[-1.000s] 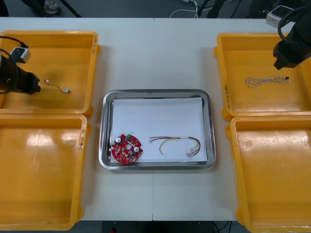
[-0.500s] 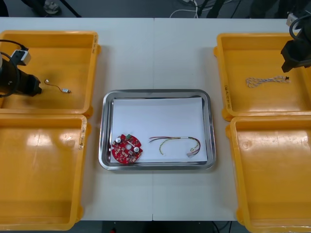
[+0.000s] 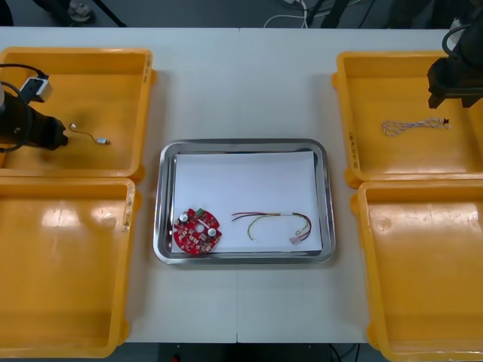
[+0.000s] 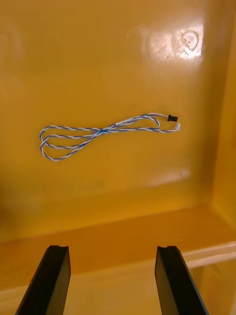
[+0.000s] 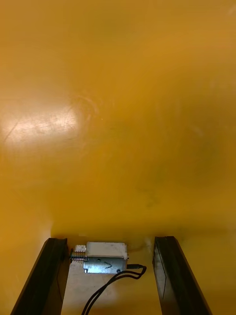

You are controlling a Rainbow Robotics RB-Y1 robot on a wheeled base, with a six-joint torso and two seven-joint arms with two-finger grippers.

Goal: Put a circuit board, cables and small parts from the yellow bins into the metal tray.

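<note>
The small motor's thin black wires curl slack, so my left gripper should grab its boxy metal body (image 5: 105,258) next.
In the far left yellow bin (image 3: 113,68) lies a small metal part (image 3: 102,140) on a thin black cable. My left gripper (image 3: 59,137) is low in that bin, just left of it. In the left wrist view the left gripper (image 5: 110,241) is open, with a small metal part (image 5: 104,257) and its black cable lying between the fingers, clear of both. My right gripper (image 3: 441,102) hovers over the far right bin (image 3: 362,83), open (image 4: 112,248), short of the twisted blue and white cable (image 3: 411,126) (image 4: 103,130). The metal tray (image 3: 167,196) holds a red circuit board (image 3: 197,231) and a red and yellow cable (image 3: 275,222).
The near left bin (image 3: 68,264) and the near right bin (image 3: 423,271) show bare floors. White table runs between the bins and beyond the tray. The far right bin's wall (image 4: 123,231) lies between the right fingers and the cable.
My left gripper has sunk a little. My right gripper has shifted a little over the far right bin's right side. Nothing in the tray moved.
</note>
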